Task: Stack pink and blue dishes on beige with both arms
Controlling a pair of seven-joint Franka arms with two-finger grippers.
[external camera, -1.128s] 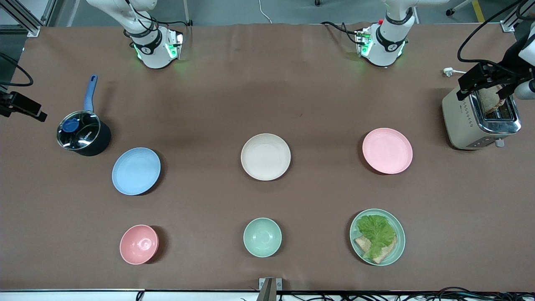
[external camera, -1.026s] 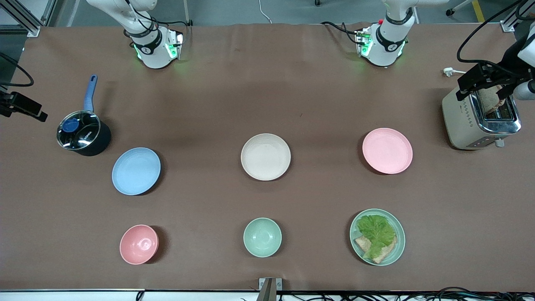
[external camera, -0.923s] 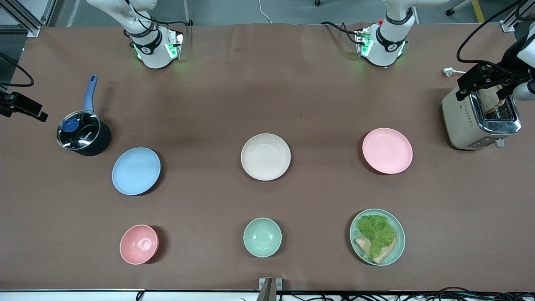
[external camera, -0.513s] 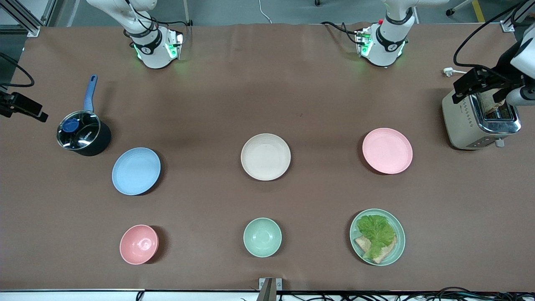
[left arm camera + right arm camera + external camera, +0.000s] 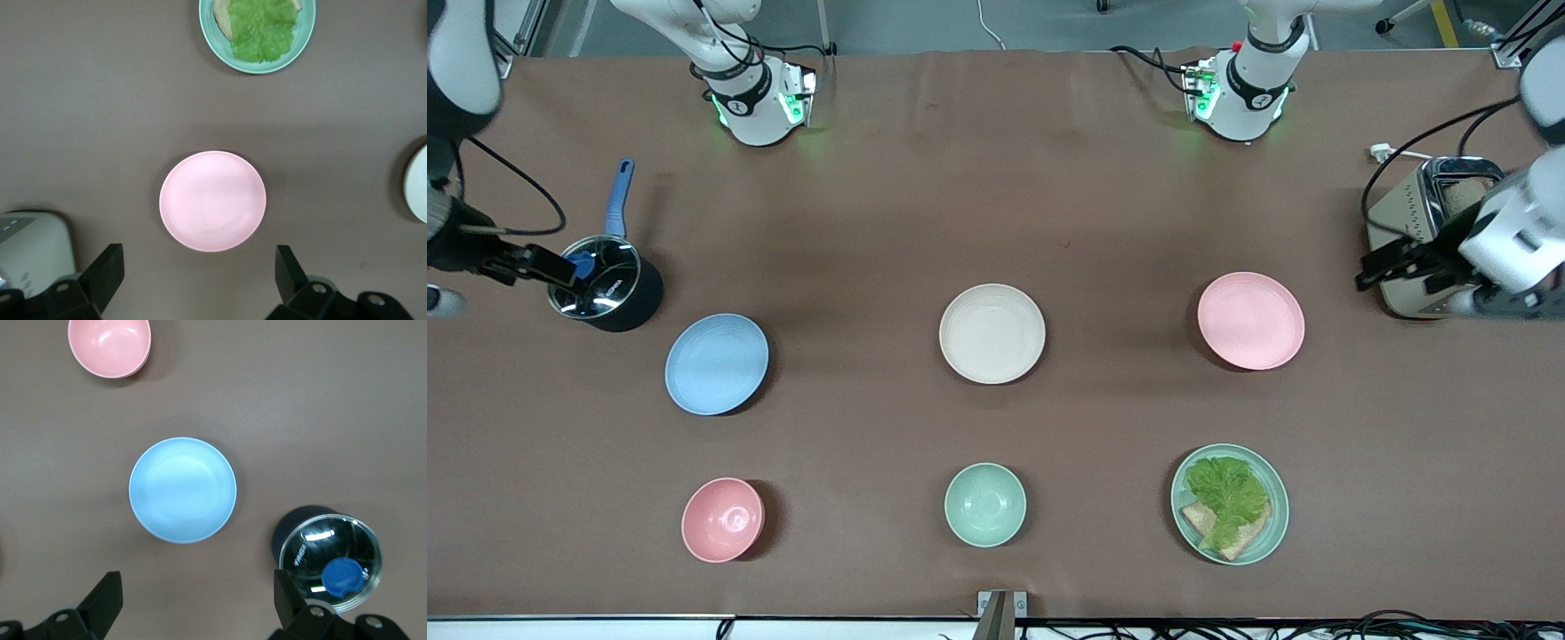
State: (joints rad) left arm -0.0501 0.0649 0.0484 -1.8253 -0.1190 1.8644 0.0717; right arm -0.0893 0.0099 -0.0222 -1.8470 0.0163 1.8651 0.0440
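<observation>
The right gripper grabs the light blue plate by its rim (image 5: 671, 361) next, to stack it on the cream-beige plate (image 5: 992, 333).
The cream-beige plate (image 5: 992, 333) lies mid-table; its rim (image 5: 419, 183) shows in the left wrist view. The pale pink plate (image 5: 1251, 320) (image 5: 212, 201) lies toward the left arm's end, the light blue plate (image 5: 717, 364) (image 5: 182, 489) toward the right arm's end. My left gripper (image 5: 1400, 265) (image 5: 198, 275) hangs open and empty over the table between the toaster and the pink plate. Beside the pot, my right gripper (image 5: 529, 265) (image 5: 197, 600) hangs open and empty, apart from the blue plate.
A toaster (image 5: 1423, 231) (image 5: 30, 250) holding bread stands at the left arm's end. A lidded dark pot (image 5: 605, 284) (image 5: 330, 560) stands beside the blue plate. Nearer the camera sit a pink bowl (image 5: 723, 519), a mint bowl (image 5: 985, 504) and a mint plate (image 5: 1267, 533) with lettuce and bread.
Both arms have swung in over the table. The left gripper came off the toaster top toward the pink plate; the right gripper came in from the table's end to the pot. No dish moved.
</observation>
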